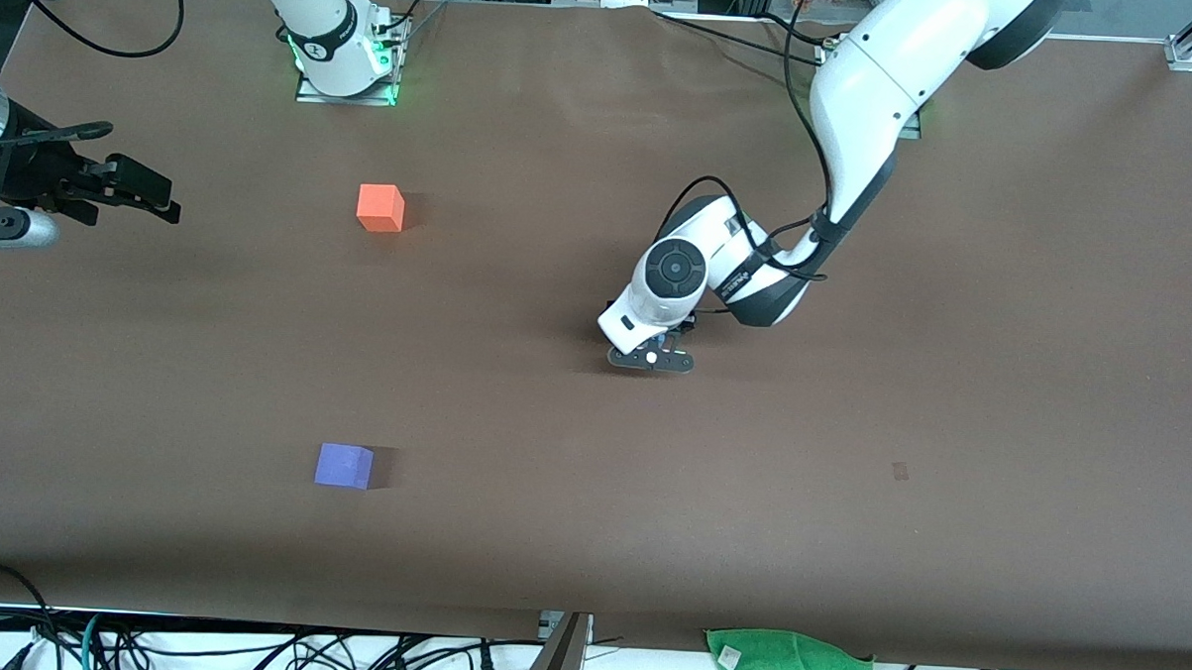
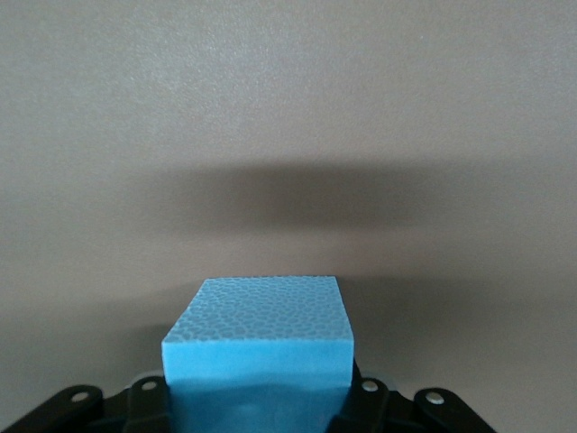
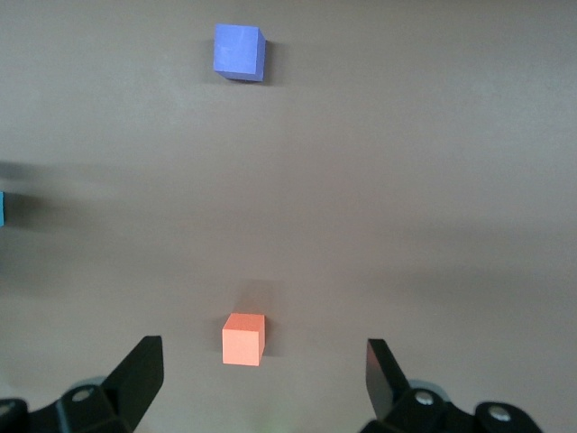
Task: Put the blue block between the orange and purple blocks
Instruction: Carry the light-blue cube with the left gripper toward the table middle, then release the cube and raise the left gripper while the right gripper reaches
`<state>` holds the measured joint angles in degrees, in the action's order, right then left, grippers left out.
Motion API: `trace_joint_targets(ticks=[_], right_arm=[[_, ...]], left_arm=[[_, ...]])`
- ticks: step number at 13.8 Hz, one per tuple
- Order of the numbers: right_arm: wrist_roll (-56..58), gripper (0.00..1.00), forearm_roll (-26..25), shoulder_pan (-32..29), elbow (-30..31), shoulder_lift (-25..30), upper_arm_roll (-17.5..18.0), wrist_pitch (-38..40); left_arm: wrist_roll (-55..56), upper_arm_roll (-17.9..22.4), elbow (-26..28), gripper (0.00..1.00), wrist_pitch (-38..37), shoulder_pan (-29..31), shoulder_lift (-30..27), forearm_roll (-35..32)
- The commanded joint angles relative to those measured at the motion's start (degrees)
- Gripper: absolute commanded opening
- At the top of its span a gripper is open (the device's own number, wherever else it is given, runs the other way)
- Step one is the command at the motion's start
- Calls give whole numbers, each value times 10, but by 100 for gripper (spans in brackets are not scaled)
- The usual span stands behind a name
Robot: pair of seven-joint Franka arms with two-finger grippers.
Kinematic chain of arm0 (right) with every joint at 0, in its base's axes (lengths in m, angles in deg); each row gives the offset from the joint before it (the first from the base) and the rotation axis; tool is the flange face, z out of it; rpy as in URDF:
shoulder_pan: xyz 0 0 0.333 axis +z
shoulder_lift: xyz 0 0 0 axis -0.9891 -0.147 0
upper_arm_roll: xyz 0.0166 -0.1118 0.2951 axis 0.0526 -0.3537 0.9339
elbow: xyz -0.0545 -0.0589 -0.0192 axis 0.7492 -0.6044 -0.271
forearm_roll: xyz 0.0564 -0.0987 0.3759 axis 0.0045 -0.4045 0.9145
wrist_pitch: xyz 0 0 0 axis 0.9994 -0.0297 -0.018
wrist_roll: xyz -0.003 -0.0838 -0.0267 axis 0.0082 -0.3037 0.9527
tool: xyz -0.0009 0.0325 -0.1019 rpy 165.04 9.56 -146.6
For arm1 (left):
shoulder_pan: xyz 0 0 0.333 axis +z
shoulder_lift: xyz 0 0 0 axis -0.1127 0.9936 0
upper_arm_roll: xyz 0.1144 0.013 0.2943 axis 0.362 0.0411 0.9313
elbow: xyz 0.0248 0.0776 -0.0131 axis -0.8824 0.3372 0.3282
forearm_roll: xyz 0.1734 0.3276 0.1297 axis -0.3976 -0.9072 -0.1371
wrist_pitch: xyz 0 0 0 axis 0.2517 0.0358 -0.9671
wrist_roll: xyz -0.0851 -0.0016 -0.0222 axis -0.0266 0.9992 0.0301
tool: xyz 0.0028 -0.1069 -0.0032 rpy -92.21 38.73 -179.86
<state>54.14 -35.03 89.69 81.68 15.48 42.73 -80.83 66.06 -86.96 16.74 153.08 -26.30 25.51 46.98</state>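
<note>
I should open my left gripper now, because the blue block's lower edge meets its shadow on the tabletop in the left wrist view.
My left gripper is low over the middle of the table, shut on the blue block, which fills the space between its jaws in the left wrist view. The front view hides the block under the hand. The orange block sits toward the right arm's base. The purple block sits nearer to the front camera, almost in line with it. My right gripper hangs open and empty at the right arm's end of the table. Its wrist view shows the orange block, the purple block and a sliver of the blue block.
A green cloth lies off the table's near edge, with cables along that edge. A small dark mark is on the brown table cover toward the left arm's end.
</note>
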Motion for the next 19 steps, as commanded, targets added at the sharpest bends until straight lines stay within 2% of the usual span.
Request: trace_joint_targets(ticks=[1,2,3,4,7,11,13,17,19], right_arm=[[7,99,6,-8,13,13,6,-4],[7,99,6,-8,13,13,6,-4],[7,99,6,-8,13,13,6,-4],[7,99,6,-8,13,13,6,-4],[7,99,6,-8,13,13,6,-4],[7,99,6,-8,13,13,6,-4],[7,99,8,-8,13,13,5,-4],[7,99,26,-9,-4,-7,6,-14],[0,99,26,-7,-4,-9,8,-14]], left_arm=[[10,12,-17,20,1,-9,9,-16],[10,12,-17,45,1,-8,9,-16],[10,12,-17,83,0,-5,7,-16],[6,11,-17,100,-3,-2,2,-16],[4,4,-17,100,-24,1,-29,-13],[3,-33,-22,100,-198,10,-140,15],[2,-33,-25,100,-268,12,-200,27],[-5,-29,-27,100,-404,49,-303,17],[-69,-30,-28,100,-413,112,-337,17]])
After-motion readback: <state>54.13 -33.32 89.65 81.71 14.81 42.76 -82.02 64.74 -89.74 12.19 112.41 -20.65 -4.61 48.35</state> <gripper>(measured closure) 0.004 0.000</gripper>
